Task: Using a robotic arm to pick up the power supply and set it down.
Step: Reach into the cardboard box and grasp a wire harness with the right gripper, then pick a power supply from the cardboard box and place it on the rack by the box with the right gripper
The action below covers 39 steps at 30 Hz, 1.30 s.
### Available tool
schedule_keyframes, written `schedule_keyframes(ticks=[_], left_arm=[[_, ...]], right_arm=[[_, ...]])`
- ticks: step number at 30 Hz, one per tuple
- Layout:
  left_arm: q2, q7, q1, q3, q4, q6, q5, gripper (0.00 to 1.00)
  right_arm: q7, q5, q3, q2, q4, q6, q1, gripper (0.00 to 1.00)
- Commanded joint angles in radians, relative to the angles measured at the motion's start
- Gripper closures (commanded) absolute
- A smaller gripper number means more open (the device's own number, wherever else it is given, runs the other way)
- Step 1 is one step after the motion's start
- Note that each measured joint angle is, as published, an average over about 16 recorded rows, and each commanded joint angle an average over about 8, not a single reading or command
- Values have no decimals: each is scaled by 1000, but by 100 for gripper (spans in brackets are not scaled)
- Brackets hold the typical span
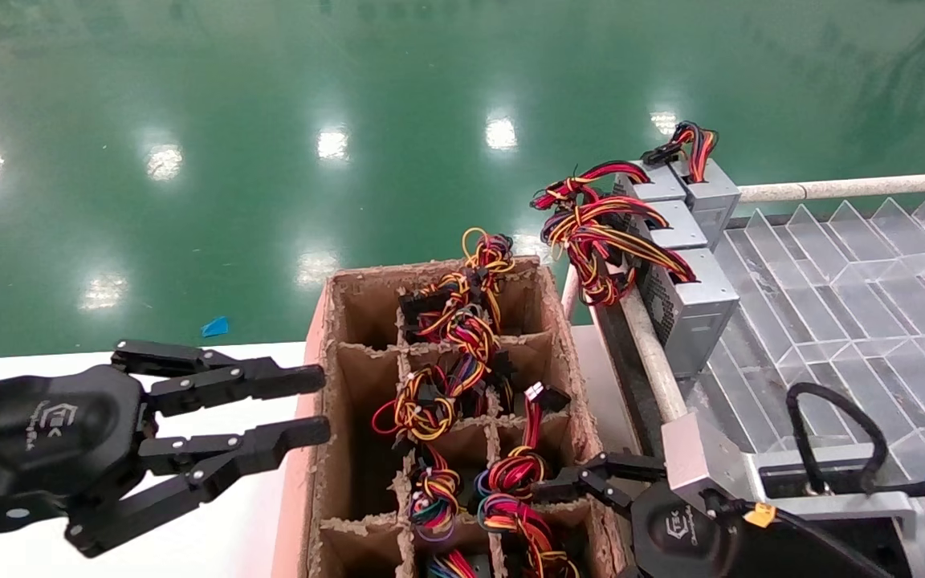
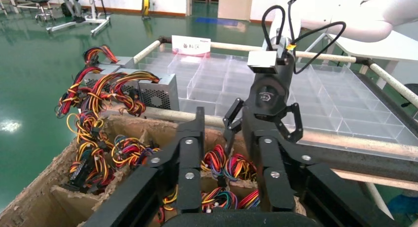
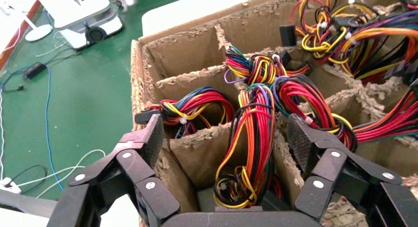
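The wires of the bundle run between both fingers of the robot's right gripper, and the bundle's top bend [image 3: 258, 89] reaches past them, so the right gripper needs to close on the wire bundle now. Closing now would hold it.
Several power supplies stand in a brown cardboard divider box [image 1: 316, 449], each showing a tied wire bundle. My right gripper [image 1: 571, 534] hangs over the box's near right corner. In the right wrist view it [image 3: 224, 133] is open, its jaws on either side of one compartment. That compartment holds a red, orange and yellow wire bundle [image 3: 251, 138] above the grey top of a power supply [image 3: 204, 200]. The pads touch nothing. My left gripper [image 1: 319, 405] is open and holds nothing, level with the box's left wall. More power supplies [image 1: 691, 309] stand on the clear tray's edge.
A clear plastic divider tray [image 1: 832, 305] lies to the right of the box, framed by pale pipes [image 1: 651, 353]. A white table surface [image 1: 230, 514] lies under the left arm. Shiny green floor stretches beyond. The box's torn cardboard dividers [image 3: 202, 138] crowd the jaws.
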Motion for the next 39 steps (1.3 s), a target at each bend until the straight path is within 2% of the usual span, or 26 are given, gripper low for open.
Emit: schedule_keyframes(ticks=[1, 10, 21, 39], left_arm=[[0, 0, 0, 0, 0, 0, 0, 100], [0, 0, 0, 0, 0, 0, 0, 100], [0, 0, 0, 0, 0, 0, 0, 100], [0, 0, 0, 0, 0, 0, 0, 100]], right_arm=[[-5, -2, -4, -7, -17, 2, 1, 100], [-23, -17, -25, -30, -59, -6, 24, 100], [-32, -49, -43, -34, -52, 8, 44, 100], [1, -35, -43, 21, 27, -7, 57, 100]])
